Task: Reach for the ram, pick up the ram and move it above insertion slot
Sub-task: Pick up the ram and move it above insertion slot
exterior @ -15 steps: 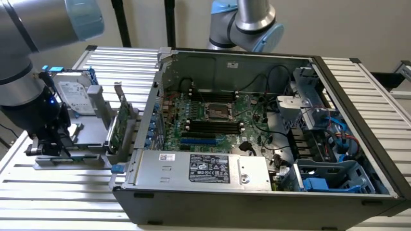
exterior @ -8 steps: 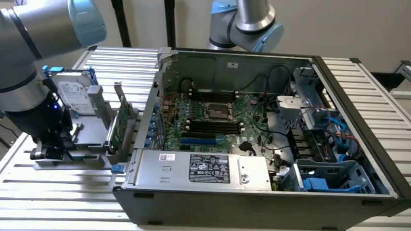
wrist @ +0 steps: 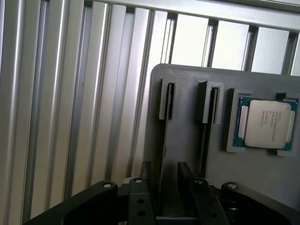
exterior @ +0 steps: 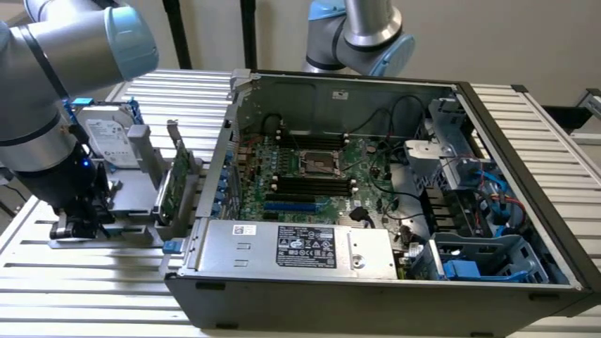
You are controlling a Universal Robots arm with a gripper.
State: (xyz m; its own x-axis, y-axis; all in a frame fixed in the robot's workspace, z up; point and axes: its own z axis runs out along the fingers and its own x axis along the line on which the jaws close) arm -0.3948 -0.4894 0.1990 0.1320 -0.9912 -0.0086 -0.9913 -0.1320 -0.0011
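Observation:
I need to grab the ram with my gripper next by its exposed middle part [wrist: 161, 187], because a holder bracket wraps around the end of the ram [wrist: 169, 100].
My gripper [wrist: 164, 172] hangs low over the grey parts holder [wrist: 187, 145], which lies on the table at the exterior view's left, outside the computer case. Its two dark fingers [wrist: 145, 171] stand open. A thin dark strip held edge-on in the holder's bracket, apparently the ram [wrist: 169, 100], runs between them without visible contact. In the exterior view the gripper [exterior: 73, 227] sits at the holder's near end. The black insertion slots [exterior: 310, 186] lie parallel on the motherboard inside the open case, far off to the exterior view's right.
A second edge-on strip [wrist: 208, 105] and a CPU chip [wrist: 267, 124] share the holder. A hard drive [exterior: 108, 137] stands at the holder's far end, behind the gripper, and an upright green expansion card [exterior: 179, 184] stands between the gripper and the case wall [exterior: 218, 169]. A second robot arm [exterior: 371, 32] stands behind the case.

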